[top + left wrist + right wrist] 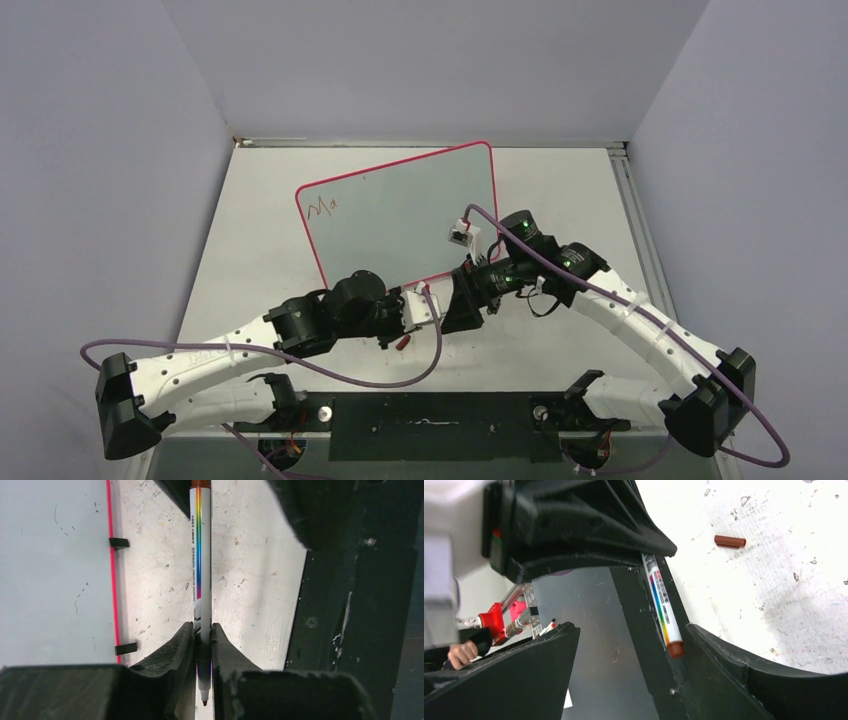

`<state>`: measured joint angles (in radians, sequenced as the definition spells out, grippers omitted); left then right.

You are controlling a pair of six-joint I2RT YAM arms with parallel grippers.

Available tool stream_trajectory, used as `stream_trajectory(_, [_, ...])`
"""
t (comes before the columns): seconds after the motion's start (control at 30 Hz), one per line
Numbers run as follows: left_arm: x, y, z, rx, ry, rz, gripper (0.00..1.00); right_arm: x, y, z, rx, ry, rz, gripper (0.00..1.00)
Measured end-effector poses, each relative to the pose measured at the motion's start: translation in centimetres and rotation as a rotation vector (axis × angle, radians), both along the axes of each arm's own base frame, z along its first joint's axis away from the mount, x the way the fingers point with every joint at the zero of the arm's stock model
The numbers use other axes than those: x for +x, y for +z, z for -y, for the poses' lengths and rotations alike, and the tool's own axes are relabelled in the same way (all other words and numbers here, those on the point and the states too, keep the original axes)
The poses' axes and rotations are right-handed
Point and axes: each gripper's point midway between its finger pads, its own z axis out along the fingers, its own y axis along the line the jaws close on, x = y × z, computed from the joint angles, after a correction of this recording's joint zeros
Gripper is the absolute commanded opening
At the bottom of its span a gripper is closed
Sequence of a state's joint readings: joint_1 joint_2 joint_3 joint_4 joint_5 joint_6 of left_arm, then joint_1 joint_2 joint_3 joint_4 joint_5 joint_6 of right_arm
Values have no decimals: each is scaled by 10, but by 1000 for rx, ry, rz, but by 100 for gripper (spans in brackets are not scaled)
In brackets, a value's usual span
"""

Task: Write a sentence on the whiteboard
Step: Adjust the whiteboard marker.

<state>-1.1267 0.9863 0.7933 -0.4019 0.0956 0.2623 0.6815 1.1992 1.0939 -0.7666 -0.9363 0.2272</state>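
I should next grab the marker's striped body (669, 625) toward its brown rear end with my right gripper. The marker's tip then stays free to write.
The whiteboard (420, 210) lies tilted on the table, its pink rim and pale face (50, 580) at the left of the left wrist view. Of the sentence (322, 207), only two shaky red-brown letters show near the board's left edge. My left gripper (202, 630) is shut on a white marker (198, 555) with a rainbow stripe, its bare tip pointing back between the fingers. My right gripper (634, 680) stands open around the marker's brown rear end (675, 649), which lies beside its right finger. The two grippers (460, 300) meet just off the board's near edge.
The marker's brown cap (729, 541) lies loose on the scuffed white table, near the left gripper (403, 341). Two small black feet (118, 543) stick out from the board's rim. A dark strip runs along the table's near edge (430, 425). Grey walls enclose the table.
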Motion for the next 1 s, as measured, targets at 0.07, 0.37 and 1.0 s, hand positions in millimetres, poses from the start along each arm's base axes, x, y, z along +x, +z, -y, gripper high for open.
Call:
stream_trajectory(0.07, [2, 5, -1, -39, 6, -31, 0, -2, -1, 0, 31, -26, 11, 79])
stream_trajectory(0.37, [-14, 22, 9, -133, -79, -96, 0, 5, -6, -11, 135, -129, -27, 70])
stream_trajectory(1.0, [-13, 16, 9, -124, -80, -129, 0, -17, -8, -33, 163, -79, -94, 41])
